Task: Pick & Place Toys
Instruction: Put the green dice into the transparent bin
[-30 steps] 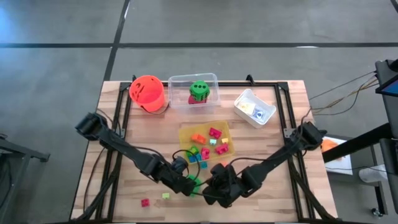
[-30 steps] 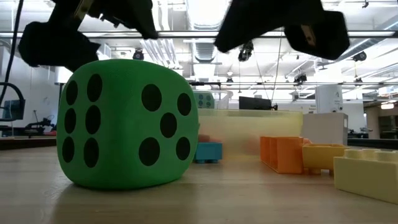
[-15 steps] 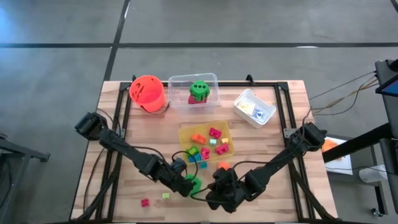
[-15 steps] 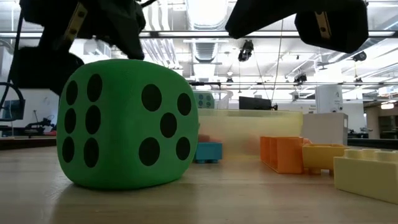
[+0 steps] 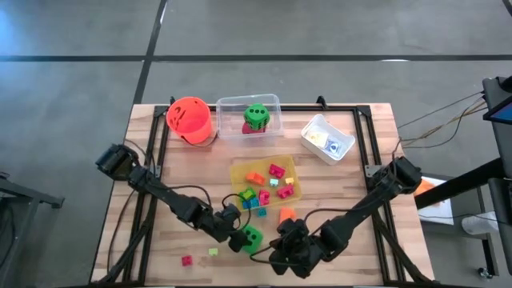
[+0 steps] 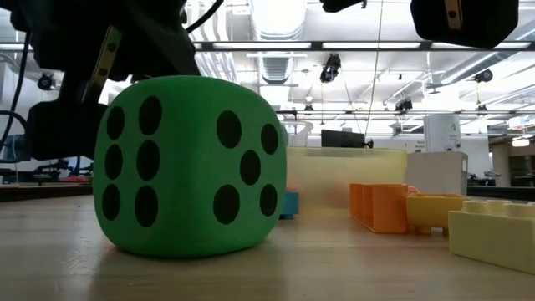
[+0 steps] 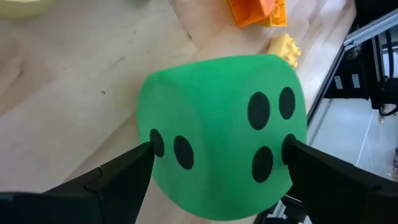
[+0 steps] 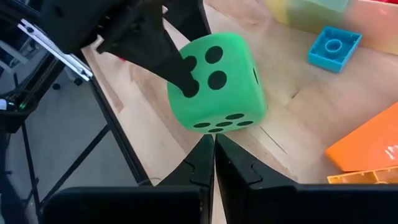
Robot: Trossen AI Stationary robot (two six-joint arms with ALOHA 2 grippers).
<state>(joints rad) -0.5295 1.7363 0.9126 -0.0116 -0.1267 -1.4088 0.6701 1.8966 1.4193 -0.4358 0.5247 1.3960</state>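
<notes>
I will grab the green die by two adjoining sides, across an edge, next with my left gripper, to put the die in the clear tray.
A fist-sized green die [image 5: 254, 236] with black dots sits by its bottom face on the wooden table near the front edge. My left gripper [image 7: 217, 152] reaches it from the left, open, one finger on each side of it. My right gripper [image 8: 213, 146] is shut and hangs in the air just to the die's near right, touching nothing. Small blocks lie in the yellow tray [image 5: 240, 170]. Loose on the table are an orange block [image 5: 286, 213], a red one [image 5: 186, 260] and a yellow-green one [image 5: 213, 252]. My left gripper straddles the green die, its fingertips [image 7: 146, 155] lying against two adjoining faces [image 7: 283, 146], across an edge. The fingers slant down from above and from the table's left. The die stays on the table, slightly turned.
At the far edge stand an orange bucket [image 5: 190, 118], a clear tray [image 5: 272, 102] holding another green die, and a white tray [image 5: 328, 138]. Orange [image 6: 380, 206] and yellow [image 6: 493, 234] blocks lie to the die's right. The black frame rails run along the table's sides.
My left gripper has sunk and tipped further down over the green die, still open. The die has slid a little toward the table's right edge and turned slightly, staying on the table. My right gripper has drawn back a little toward the near edge.
</notes>
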